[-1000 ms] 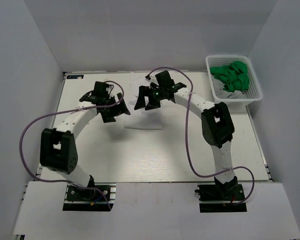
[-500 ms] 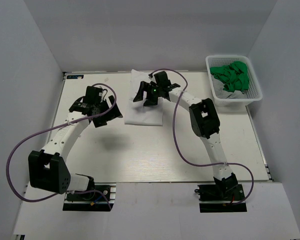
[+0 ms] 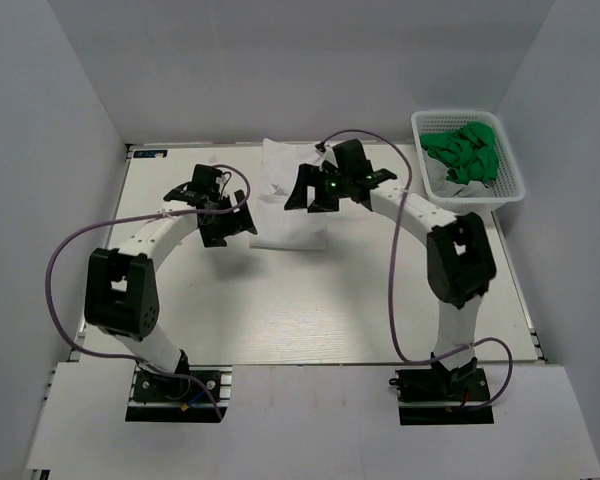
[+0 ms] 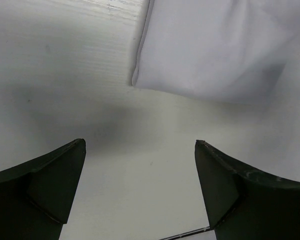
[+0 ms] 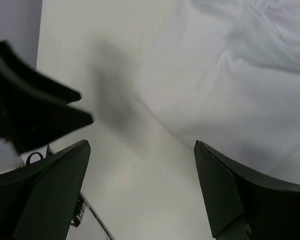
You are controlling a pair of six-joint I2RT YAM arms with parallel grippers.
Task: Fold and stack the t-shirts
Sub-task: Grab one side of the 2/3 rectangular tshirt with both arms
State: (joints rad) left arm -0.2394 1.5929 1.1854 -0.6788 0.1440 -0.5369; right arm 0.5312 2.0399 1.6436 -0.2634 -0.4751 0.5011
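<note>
The robot's left gripper will next fold the smooth end of the white t-shirt over the t-shirt's rumpled part, and for that it will grip the t-shirt by the near corner of its smooth end [image 3: 254, 245] [image 4: 136, 83].
A white t-shirt [image 3: 292, 224] lies folded on the table at the back centre, with a rumpled part at its far end. My left gripper [image 3: 230, 229] is open and empty just left of its left edge. In the left wrist view the shirt [image 4: 215, 45] fills the upper right, and the gripper [image 4: 140, 144] hovers over bare table. My right gripper [image 3: 314, 199] is open and empty over the shirt's far right part. In the right wrist view the shirt [image 5: 230, 75] lies ahead of that gripper [image 5: 141, 144]. Green t-shirts [image 3: 464, 150] are bunched in the basket.
A white mesh basket [image 3: 504, 192] stands at the back right corner. White walls close in the table's left, back and right sides. The left gripper's fingers [image 5: 35, 107] show at the left of the right wrist view.
My left gripper swung out to the left and has come back beside the shirt's left edge. My right gripper has shifted a little to the right. Both stay open.
</note>
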